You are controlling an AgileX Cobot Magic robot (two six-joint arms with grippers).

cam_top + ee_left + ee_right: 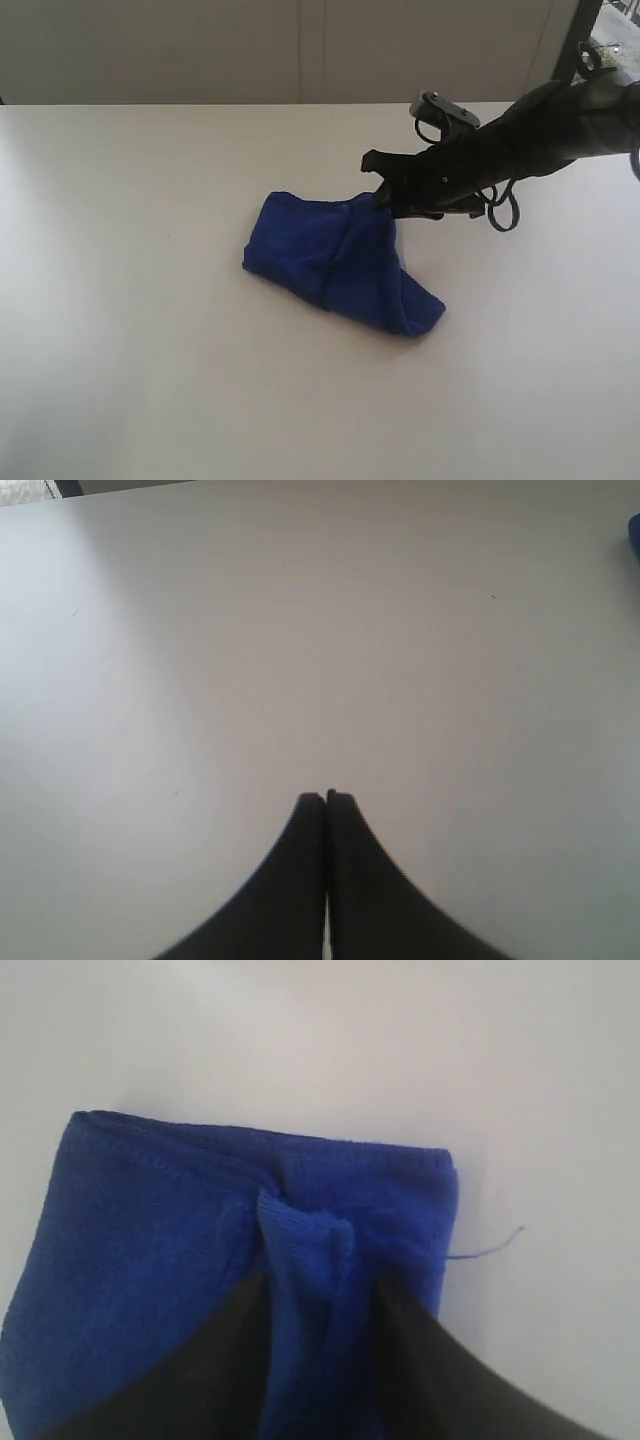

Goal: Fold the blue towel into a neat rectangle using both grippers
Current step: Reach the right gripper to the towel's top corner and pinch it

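The blue towel needs to be folded into a neat rectangle, so my right gripper will next grab it by its corner (312,1235) with the loose thread (488,1251).
The blue towel (340,265) lies folded and bunched into a rough wedge in the middle of the white table (130,300). My right gripper (385,200) is down at its far upper edge. In the right wrist view my right gripper (320,1285) has its black fingers (225,1360) apart, with a raised ridge of the blue towel (170,1220) standing between them. My left gripper (326,796) is shut on nothing, over bare table, and does not show in the exterior view. A sliver of the blue towel (635,535) shows at the edge of the left wrist view.
A loose blue thread (490,1250) trails from the towel's corner onto the table. The right arm (540,130) with its black cable loops (503,210) reaches in from the far right. A pale wall (300,50) runs behind the table's far edge.
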